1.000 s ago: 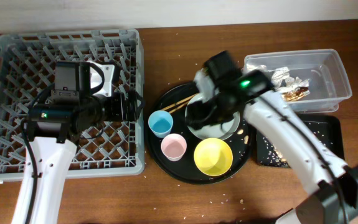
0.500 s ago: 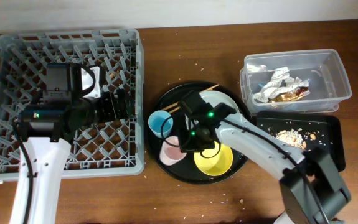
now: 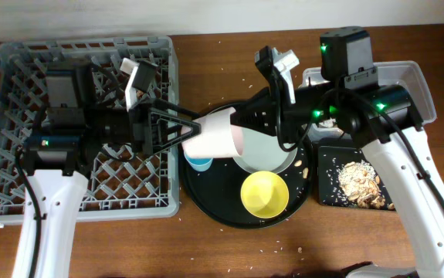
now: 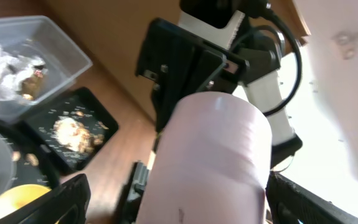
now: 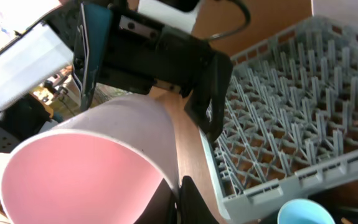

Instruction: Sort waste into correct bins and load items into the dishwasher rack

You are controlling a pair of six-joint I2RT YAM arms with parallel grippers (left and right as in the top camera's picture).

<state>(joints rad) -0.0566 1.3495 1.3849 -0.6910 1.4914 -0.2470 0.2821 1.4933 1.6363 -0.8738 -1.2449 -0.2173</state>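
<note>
I should move my left gripper about 2 cm to the right and about 2 cm back toward my base first and then close on the pink cup, because my fingers barely pass the edge of the cup's base and are still short of its sides.
The small pink cup hangs on its side above the round tray's left edge. My right gripper is shut on its rim; the right wrist view shows the pinch on the cup's wall. My left gripper reaches from over the dishwasher rack, open, its fingers either side of the cup's base with a gap showing. The blue cup peeks out beneath. The yellow bowl and grey-white plate sit on the tray. The chopsticks are hidden.
The big round black tray lies between the rack and the bins. The clear tub at the back right holds foil. The shallow black tray in front of it holds beige scraps. Crumbs dot the table.
My right gripper has shut on the pink cup, lifted it off the round tray and tipped it onto its side. My left gripper has come out from over the rack to straddle it.
</note>
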